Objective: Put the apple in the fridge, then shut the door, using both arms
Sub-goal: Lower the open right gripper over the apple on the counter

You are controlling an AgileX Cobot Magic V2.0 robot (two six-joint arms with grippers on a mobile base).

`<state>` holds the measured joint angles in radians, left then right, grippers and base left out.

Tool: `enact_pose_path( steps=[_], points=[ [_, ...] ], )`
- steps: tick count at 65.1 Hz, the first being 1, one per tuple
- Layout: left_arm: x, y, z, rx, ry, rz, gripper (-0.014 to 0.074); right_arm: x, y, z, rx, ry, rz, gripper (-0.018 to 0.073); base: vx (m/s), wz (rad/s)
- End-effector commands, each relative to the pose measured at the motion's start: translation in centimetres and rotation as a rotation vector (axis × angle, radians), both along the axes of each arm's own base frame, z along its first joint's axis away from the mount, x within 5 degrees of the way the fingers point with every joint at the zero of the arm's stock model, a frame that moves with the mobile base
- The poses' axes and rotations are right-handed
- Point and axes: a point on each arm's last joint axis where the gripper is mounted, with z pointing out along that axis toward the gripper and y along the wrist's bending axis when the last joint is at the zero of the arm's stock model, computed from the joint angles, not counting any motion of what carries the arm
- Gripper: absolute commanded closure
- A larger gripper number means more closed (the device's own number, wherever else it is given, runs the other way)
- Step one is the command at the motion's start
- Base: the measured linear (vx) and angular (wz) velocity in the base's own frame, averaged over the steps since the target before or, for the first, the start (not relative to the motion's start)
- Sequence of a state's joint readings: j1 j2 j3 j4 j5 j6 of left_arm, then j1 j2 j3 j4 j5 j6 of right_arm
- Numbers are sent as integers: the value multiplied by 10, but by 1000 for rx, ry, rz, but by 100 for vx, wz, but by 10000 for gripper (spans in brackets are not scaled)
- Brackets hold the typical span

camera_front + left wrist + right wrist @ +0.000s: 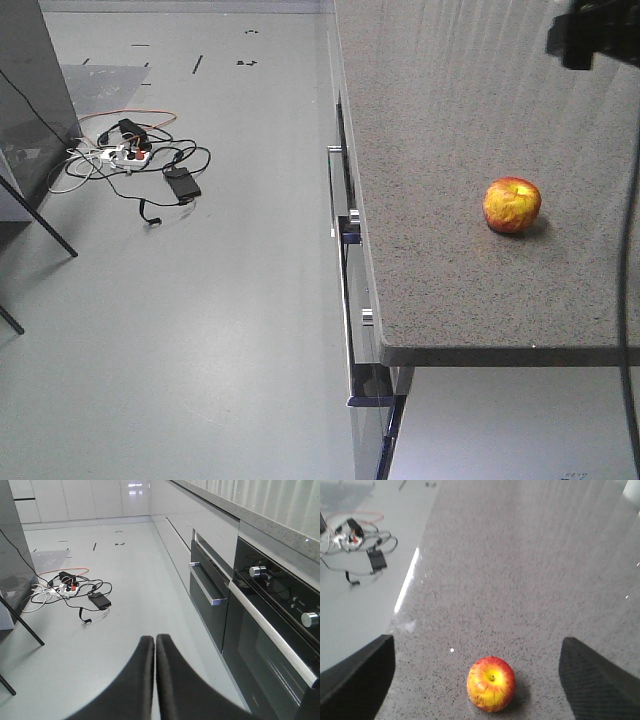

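Note:
The apple (512, 205) needs to go in the fridge, so my right gripper should next grab it around its round sides.
The apple (512, 205), red with yellow patches, sits stem-up on the speckled grey counter (440, 120), a little in from its front edge. In the right wrist view the apple (491, 683) lies low between the two dark fingers. My right gripper (476, 647) stands wide open above it, touching nothing. A dark part of that arm (592, 35) shows at the top right. My left gripper (155, 639) is shut and empty, hanging over the floor beside the oven. A tall grey panel (30, 100) stands at the far left; I cannot tell whether it is the fridge. The door is out of view.
Tangled cables with a power strip (130, 155) lie on the grey floor. Black stand legs (40, 215) slant at the left. Below the counter run drawer fronts with metal handles (345, 215) and a black oven (270, 630) with knobs.

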<state>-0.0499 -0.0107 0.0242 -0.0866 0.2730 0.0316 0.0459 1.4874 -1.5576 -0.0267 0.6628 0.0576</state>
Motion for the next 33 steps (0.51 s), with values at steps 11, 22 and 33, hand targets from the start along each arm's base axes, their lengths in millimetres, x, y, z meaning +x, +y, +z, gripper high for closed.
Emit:
enact_pose_path(
  steps=[11, 22, 33],
  points=[
    [-1, 0, 13, -17, -102, 8, 603, 56, 0, -3, 42, 11, -1, -64, 0, 0],
    [-1, 0, 13, -17, -102, 8, 603, 86, -10, -24, 99, 78, -20, -63, 0, 0],
    [-1, 0, 13, -17, -102, 8, 603, 110, -13, -54, 79, 134, -8, -63, 0, 0]
  ],
)
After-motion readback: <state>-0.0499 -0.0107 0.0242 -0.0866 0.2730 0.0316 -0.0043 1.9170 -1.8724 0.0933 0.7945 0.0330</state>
